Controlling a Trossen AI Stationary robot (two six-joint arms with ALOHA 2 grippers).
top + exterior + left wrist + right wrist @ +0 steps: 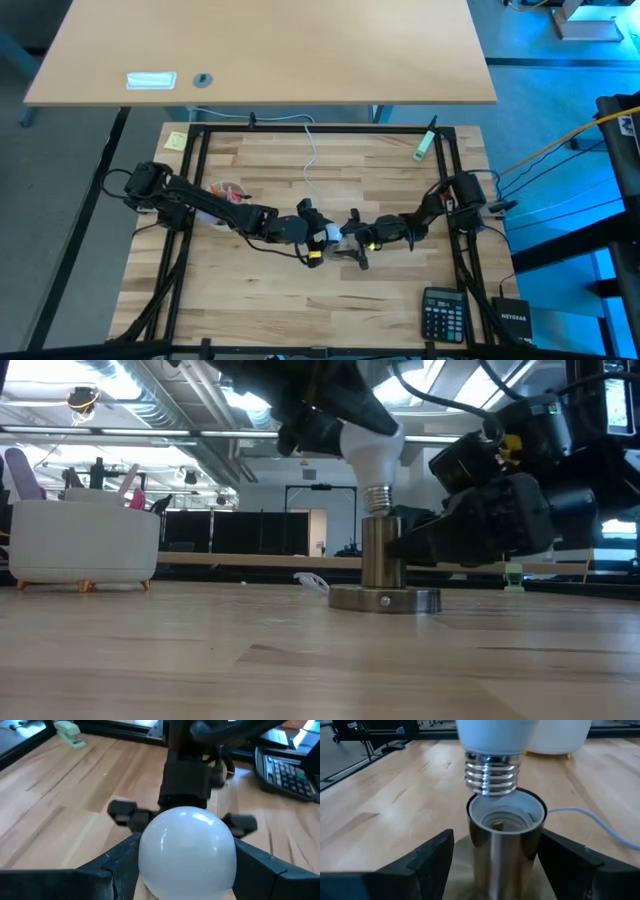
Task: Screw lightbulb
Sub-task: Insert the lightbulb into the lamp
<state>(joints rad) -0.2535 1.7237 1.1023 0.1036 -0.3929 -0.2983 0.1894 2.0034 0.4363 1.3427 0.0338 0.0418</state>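
The bulb's screw base [492, 774] crowds the socket's opening, so my right gripper will grab the socket next by its tube below the socket's rim [506, 857].
The white lightbulb [373, 452] hangs base down, and my left gripper [187, 857] is shut on its globe. Its grey screw base [492, 772] sits right at the open mouth of the silvery socket [505, 832]. I cannot tell whether the two touch. The socket stands upright on its round disc [385, 600] at the table's middle. My right gripper [496, 840] is open, low over the table. It comes in from the right with one finger on each side of the socket tube, and no touch is plainly seen. My left gripper pinches the bulb's round glass globe [150, 855] between its two fingers [117, 865], one on each side. The fingers come from the table's left, slanting down. The bulb is upright and lifted clear of the table, its screw base pointing down over the socket.
A thin white cord [311, 150] runs from the socket toward the far edge. A black calculator [443, 312] and a black box [512, 312] lie at the near right. A green stapler [425, 143] lies at the far right, and a white caddy [85, 545] stands far left.
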